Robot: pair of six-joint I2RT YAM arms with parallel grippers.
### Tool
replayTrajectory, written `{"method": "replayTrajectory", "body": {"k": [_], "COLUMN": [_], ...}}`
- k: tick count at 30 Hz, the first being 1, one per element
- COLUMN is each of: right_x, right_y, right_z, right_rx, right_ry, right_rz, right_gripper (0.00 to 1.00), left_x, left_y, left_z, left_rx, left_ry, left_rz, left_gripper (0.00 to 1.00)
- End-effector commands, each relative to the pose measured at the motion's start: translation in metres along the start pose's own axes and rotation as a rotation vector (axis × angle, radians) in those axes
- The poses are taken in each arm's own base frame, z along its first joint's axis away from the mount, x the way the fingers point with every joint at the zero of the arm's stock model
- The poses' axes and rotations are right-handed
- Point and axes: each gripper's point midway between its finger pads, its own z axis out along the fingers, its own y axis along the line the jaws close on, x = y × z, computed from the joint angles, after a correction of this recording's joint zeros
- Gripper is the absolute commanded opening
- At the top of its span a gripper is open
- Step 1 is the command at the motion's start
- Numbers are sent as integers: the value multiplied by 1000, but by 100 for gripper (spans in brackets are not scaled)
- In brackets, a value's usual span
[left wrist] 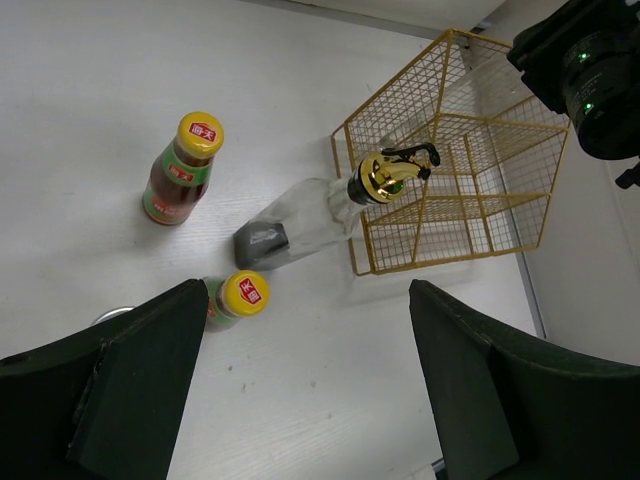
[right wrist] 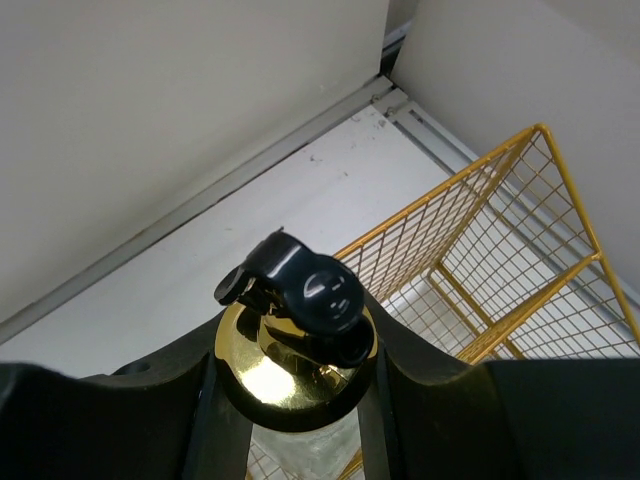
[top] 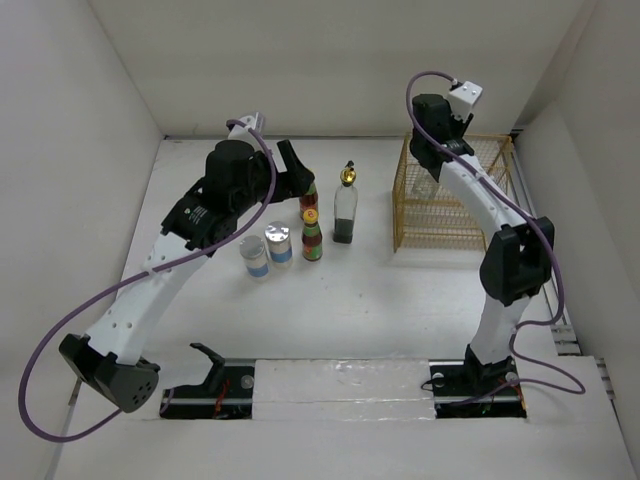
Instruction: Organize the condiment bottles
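The tall glass bottle's body is upright inside the yellow wires, so the bottle would stand in the basket (top: 455, 215). My right gripper opens now.
My right gripper (top: 430, 163) is shut on the gold stopper of a tall clear glass bottle (right wrist: 295, 365) and holds it upright in the far left corner of the yellow wire basket (top: 455, 215); whether it rests on the floor I cannot tell. The other tall glass bottle (top: 345, 210) stands left of the basket. Two sauce bottles (top: 308, 203) (top: 312, 240) and two silver-lidded jars (top: 278, 243) (top: 255, 257) stand left of it. My left gripper (top: 298, 172) is open and empty above the sauce bottles (left wrist: 185, 165) (left wrist: 240, 295), touching nothing.
The basket (right wrist: 500, 250) sits at the back right near the side wall. White walls close in the table on three sides. The right arm's links reach over the basket's front.
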Motion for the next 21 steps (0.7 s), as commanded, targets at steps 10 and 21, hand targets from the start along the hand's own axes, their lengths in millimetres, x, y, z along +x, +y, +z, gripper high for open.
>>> {"method": "replayTrajectory", "body": {"k": [10, 21], "right_x": [-38, -143], "right_y": [-5, -8], "right_z": [-13, -106], "right_rx": [-65, -550], "right_ry": [-14, -147], "right_rz": [145, 21], "right_gripper": [63, 65], "left_x": [-11, -78], "left_y": [-8, 13], "left_z": [-8, -28], "left_rx": [34, -187], "left_ry": [-38, -239], "left_rz": [-11, 13], "left_gripper": [78, 52]}}
